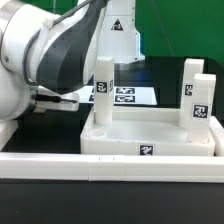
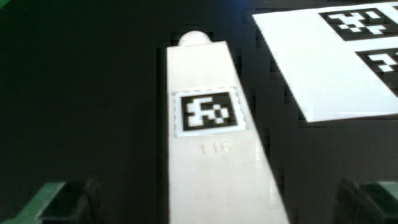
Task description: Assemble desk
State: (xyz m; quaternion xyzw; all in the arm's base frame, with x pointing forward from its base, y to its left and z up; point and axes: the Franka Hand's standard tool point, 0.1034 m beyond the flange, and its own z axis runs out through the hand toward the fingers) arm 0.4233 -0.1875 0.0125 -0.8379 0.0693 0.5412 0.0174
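Observation:
My fingers reach down around the white leg behind its tag and would hold the leg if they closed now, so my gripper closes on it next.
The white desk slab (image 1: 150,137) with a raised rim and a front tag lies at the exterior view's right. Three white tagged legs stand upright on it, one at its far-left corner (image 1: 103,85) and two at its right (image 1: 196,92). In the wrist view another white leg (image 2: 210,120) lies flat on the black table, tag up, with its tapered end pointing away. My gripper (image 2: 210,202) is open above it, with dark fingertips (image 2: 43,200) wide on either side and not touching it. In the exterior view the gripper shows at the left, below my arm.
The marker board (image 1: 125,96) lies on the table behind the slab and shows beside the lying leg in the wrist view (image 2: 329,60). A long white rail (image 1: 110,166) runs along the front. A white tagged piece (image 1: 119,28) stands at the back.

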